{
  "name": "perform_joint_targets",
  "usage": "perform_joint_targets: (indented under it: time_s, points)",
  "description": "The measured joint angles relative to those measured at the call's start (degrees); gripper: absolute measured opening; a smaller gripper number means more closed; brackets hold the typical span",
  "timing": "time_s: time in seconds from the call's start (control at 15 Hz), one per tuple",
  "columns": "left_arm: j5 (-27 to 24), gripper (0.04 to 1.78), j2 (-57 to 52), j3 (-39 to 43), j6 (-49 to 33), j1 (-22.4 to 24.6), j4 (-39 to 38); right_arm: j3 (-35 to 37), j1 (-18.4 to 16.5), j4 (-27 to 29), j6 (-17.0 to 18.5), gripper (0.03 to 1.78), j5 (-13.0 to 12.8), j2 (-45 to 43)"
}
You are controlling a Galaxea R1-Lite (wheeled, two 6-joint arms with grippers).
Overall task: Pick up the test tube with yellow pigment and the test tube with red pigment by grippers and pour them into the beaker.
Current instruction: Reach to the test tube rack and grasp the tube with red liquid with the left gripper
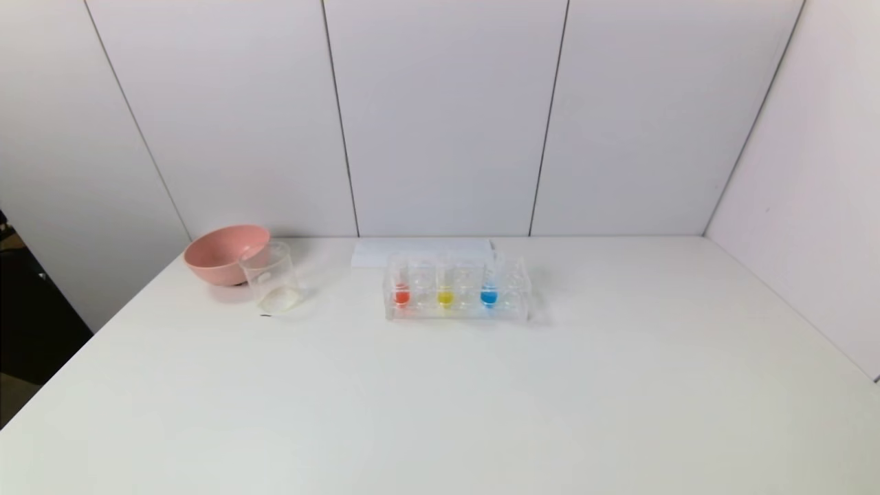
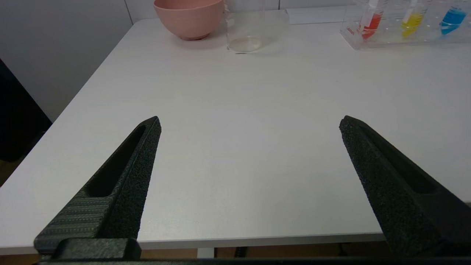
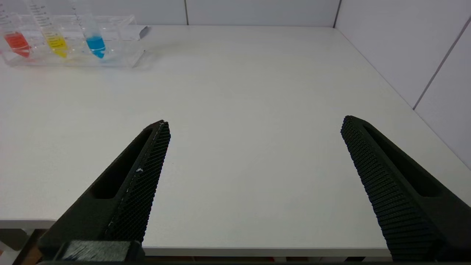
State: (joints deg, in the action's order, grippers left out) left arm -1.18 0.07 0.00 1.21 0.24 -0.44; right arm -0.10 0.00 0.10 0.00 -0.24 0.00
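Next, my left gripper takes the red test tube by its upper end, just under the tube's rim (image 1: 401, 268), since the rack closes around its lower body.
The red test tube (image 1: 401, 289) and the yellow test tube (image 1: 445, 290) stand upright in a clear rack (image 1: 457, 311) at the table's middle back, with a blue tube (image 1: 489, 289) to their right. The clear beaker (image 1: 271, 278) stands left of the rack, in front of the pink bowl. My left gripper (image 2: 250, 121) is open and empty over the near table edge; the beaker (image 2: 245, 25), red tube (image 2: 369, 22) and yellow tube (image 2: 411, 20) lie far ahead. My right gripper (image 3: 254, 123) is open and empty at the near edge; the yellow tube (image 3: 55, 38) and red tube (image 3: 15, 38) are far off. Neither gripper shows in the head view.
A pink bowl (image 1: 223, 253) sits at the back left, touching or just behind the beaker. A flat white sheet (image 1: 419, 251) lies behind the rack. White walls close the back and right side. The table's left edge (image 1: 82, 344) drops off.
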Motion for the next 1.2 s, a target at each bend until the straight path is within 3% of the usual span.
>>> perform_joint_targets:
  time_s: [0.33, 0.6, 1.2]
  points:
    - [-0.7, 1.7, 0.0, -1.1, 0.2, 0.0, 0.5, 0.0, 0.0, 0.0, 0.0, 1.7, 0.0, 0.0]
    - [-1.5, 1.7, 1.2, -6.8, -0.6, -0.1, 4.8, 0.0, 0.0, 0.0, 0.0, 1.7, 0.0, 0.0]
    - [-5.2, 1.7, 14.7, -19.7, -4.5, -0.4, 6.1, 0.0, 0.0, 0.0, 0.0, 1.7, 0.0, 0.0]
